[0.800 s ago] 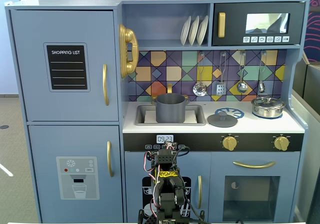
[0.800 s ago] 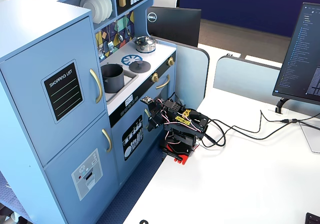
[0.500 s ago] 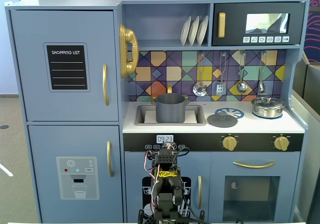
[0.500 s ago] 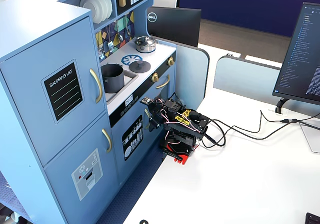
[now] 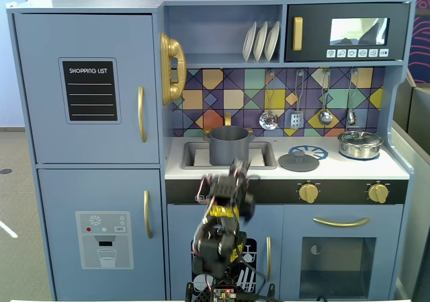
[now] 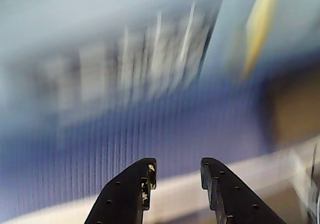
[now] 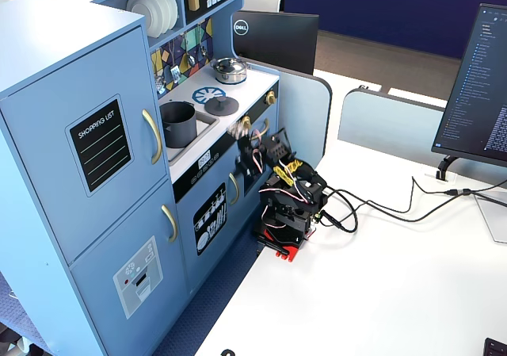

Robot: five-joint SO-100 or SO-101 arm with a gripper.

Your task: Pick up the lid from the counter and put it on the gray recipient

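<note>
My gripper is going to grab the lid by its small knob (image 5: 299, 155) next, so that it can set the lid on the gray recipient (image 5: 230, 145).
The lid (image 5: 298, 161) is a flat dark-gray disc with a small knob, lying on the white counter right of the sink; it also shows in the other fixed view (image 7: 228, 106). The gray recipient (image 5: 230, 145) is a dark-gray pot standing in the sink (image 7: 178, 124). My gripper (image 5: 236, 175) hangs in front of the counter's front edge, below the pot and left of the lid (image 7: 255, 143). In the wrist view the gripper (image 6: 177, 171) is open and empty, and the background is motion-blurred.
A shiny silver lidded pot (image 5: 360, 144) stands at the counter's right end. A blue-and-white burner print (image 5: 310, 152) lies just behind the lid. Utensils (image 5: 269, 119) hang on the backsplash. A monitor (image 7: 475, 86) and cables (image 7: 380, 207) are on the white table.
</note>
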